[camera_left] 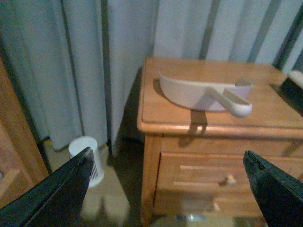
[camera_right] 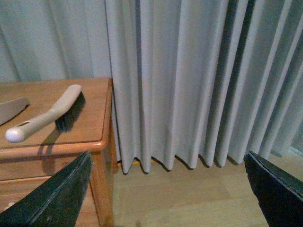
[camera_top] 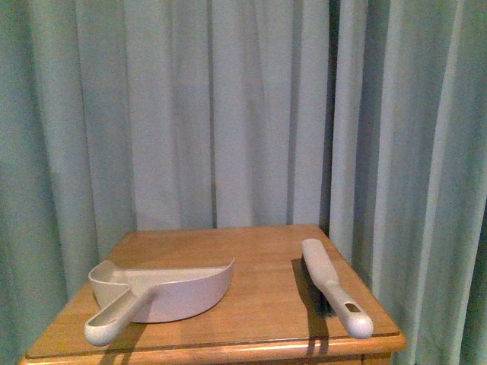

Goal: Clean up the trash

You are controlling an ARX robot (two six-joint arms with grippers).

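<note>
The left gripper will next grab the beige dustpan (camera_top: 163, 293) by its long handle (camera_top: 116, 315), so that it can sweep up trash.
No trash shows in any view. A beige dustpan (camera_top: 163, 293) lies on the left half of the wooden cabinet top (camera_top: 259, 251), handle toward the front; it also shows in the left wrist view as the dustpan (camera_left: 203, 92). A beige hand brush (camera_top: 332, 285) with dark bristles lies on the right half, seen too as the brush (camera_right: 47, 116). My left gripper (camera_left: 168, 163) hangs open below and in front of the cabinet, nothing between its fingers. My right gripper (camera_right: 168, 165) is open over bare floor, to the right of the cabinet. Neither arm appears in the front view.
Grey-green curtains (camera_top: 243, 114) hang close behind and to the right of the cabinet. The cabinet front has drawers (camera_left: 222, 182) with small knobs. A small white ribbed bin (camera_left: 87, 158) stands on the floor left of the cabinet. Wooden furniture (camera_left: 14, 142) borders the far left.
</note>
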